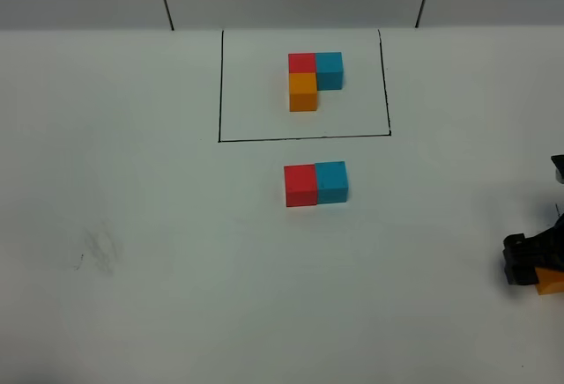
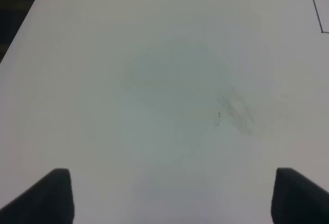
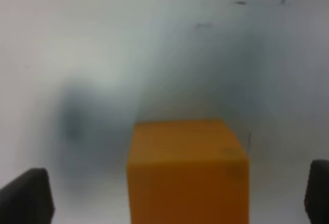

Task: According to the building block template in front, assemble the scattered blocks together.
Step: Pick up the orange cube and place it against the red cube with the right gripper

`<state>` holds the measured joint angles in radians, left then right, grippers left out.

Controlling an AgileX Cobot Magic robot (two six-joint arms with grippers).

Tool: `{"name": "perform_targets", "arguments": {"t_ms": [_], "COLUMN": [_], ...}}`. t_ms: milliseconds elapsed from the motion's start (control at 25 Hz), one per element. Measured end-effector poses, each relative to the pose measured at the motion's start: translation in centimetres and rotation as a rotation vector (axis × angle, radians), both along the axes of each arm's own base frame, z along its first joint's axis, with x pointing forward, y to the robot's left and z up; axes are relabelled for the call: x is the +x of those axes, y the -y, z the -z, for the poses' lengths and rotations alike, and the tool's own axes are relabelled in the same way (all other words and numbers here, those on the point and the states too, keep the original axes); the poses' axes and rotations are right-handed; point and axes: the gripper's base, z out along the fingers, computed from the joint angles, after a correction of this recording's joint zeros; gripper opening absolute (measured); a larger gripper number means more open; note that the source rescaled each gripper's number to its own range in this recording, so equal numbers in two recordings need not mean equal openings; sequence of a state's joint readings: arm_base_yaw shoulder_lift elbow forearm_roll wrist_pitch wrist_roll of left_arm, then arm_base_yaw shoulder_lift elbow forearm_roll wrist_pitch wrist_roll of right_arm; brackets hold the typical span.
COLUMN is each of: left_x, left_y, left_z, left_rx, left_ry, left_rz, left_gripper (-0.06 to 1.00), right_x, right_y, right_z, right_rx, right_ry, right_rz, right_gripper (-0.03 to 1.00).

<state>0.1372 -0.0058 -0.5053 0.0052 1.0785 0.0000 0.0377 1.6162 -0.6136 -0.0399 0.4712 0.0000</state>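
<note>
The right gripper's spread fingers reach down on either side of the orange cube and would hold it by closing now, so the right gripper needs to close on it.
The building block template (image 1: 303, 91) is an L of red, blue and orange cubes inside a black drawn rectangle at the back. In front of it the loose red cube (image 1: 300, 185) and light blue cube (image 1: 331, 180) stand touching side by side. The loose orange cube (image 1: 551, 280) sits at the table's far right edge, at my right gripper (image 1: 527, 265). In the right wrist view the orange cube (image 3: 187, 167) stands between the spread fingers of the open right gripper (image 3: 175, 185), with gaps on both sides. My left gripper (image 2: 172, 185) is open and empty over bare table.
The white table (image 1: 159, 225) has a faint grey smudge (image 1: 95, 256) at the left, which also shows in the left wrist view (image 2: 234, 113). A corner of the black rectangle (image 2: 318, 18) shows in the left wrist view.
</note>
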Motion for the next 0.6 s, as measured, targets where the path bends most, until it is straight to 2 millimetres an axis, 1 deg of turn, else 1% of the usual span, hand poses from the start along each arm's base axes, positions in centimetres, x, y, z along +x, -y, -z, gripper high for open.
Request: {"name": "perform_targets", "arguments": {"t_ms": [80, 120, 200, 240, 320, 360, 480, 600], "left_x": [0.0, 0.0, 0.0, 0.0, 0.0, 0.0, 0.0, 0.0], "left_y": [0.0, 0.0, 0.0, 0.0, 0.0, 0.0, 0.0, 0.0], "left_z": [0.0, 0.0, 0.0, 0.0, 0.0, 0.0, 0.0, 0.0], "left_rx": [0.000, 0.000, 0.000, 0.000, 0.000, 0.000, -0.004, 0.000], "left_ry": [0.000, 0.000, 0.000, 0.000, 0.000, 0.000, 0.001, 0.000], "left_rz": [0.000, 0.000, 0.000, 0.000, 0.000, 0.000, 0.003, 0.000], "left_gripper": [0.77, 0.77, 0.77, 0.77, 0.77, 0.77, 0.77, 0.77], "right_x": [0.0, 0.0, 0.0, 0.1, 0.2, 0.2, 0.2, 0.0], "right_y": [0.0, 0.0, 0.0, 0.0, 0.0, 0.0, 0.0, -0.3], "right_z": [0.3, 0.5, 0.6, 0.6, 0.6, 0.6, 0.3, -1.2], "right_rx": [0.001, 0.001, 0.001, 0.002, -0.002, -0.003, -0.004, 0.008], "right_ry": [-0.014, -0.018, -0.019, -0.013, -0.006, -0.002, 0.011, 0.061], "right_rz": [0.002, 0.003, 0.002, 0.002, -0.018, -0.024, -0.035, -0.031], "right_gripper": [0.89, 0.82, 0.66, 0.54, 0.23, 0.26, 0.25, 0.25]}}
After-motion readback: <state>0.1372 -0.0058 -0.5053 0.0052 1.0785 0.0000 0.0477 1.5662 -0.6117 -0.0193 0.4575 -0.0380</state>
